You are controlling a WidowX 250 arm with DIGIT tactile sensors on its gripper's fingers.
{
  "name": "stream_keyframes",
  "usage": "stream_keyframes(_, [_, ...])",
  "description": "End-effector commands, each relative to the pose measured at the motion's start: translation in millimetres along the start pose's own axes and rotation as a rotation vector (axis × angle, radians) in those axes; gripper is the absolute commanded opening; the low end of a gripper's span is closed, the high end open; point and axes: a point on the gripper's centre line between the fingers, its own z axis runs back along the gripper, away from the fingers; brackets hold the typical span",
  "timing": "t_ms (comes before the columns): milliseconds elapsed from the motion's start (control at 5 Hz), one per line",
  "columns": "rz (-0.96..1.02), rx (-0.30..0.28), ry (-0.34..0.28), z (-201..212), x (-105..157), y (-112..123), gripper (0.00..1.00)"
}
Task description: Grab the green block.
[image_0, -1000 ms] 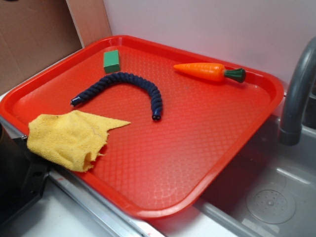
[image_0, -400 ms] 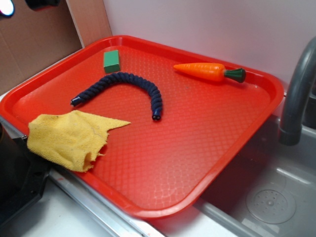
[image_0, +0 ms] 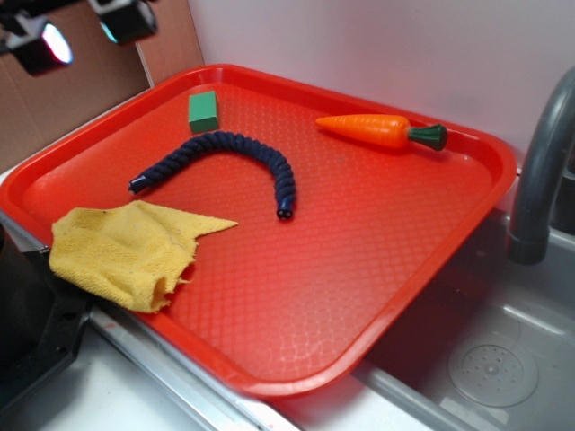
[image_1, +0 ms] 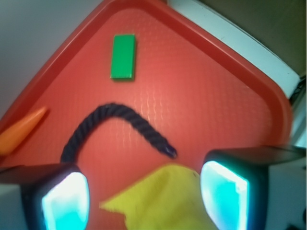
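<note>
Next, my gripper grabs the green block's long sides, across the narrow width, since its short ends lie far apart for my open fingers.
The green block (image_0: 204,111) lies flat near the far left corner of the red tray (image_0: 467,233); in the wrist view it (image_1: 123,56) sits near the top. My gripper (image_0: 85,31) is at the top left of the exterior view, high above the tray's left edge and left of the block. It is open and empty; its glowing pads (image_1: 224,194) stand wide apart in the wrist view, framing the yellow cloth below.
A dark blue braided rope (image_0: 234,153) curves across the tray middle. An orange toy carrot (image_0: 382,130) lies at the far right. A yellow cloth (image_0: 126,251) drapes over the near left rim. A grey faucet (image_0: 539,171) and a sink (image_0: 494,368) are on the right.
My gripper has come into the exterior view at the top left, moving right and down. Nothing on the tray has moved.
</note>
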Motion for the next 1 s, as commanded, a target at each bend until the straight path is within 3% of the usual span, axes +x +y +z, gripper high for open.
stream_keyframes(0, [0.136,0.031,-0.149,-49,44,-20,1.0])
stream_keyframes(400, [0.15,0.075,-0.189,-90,84,-28,1.0])
stream_keyframes(800, [0.189,0.151,-0.216,-117,114,-15,1.0])
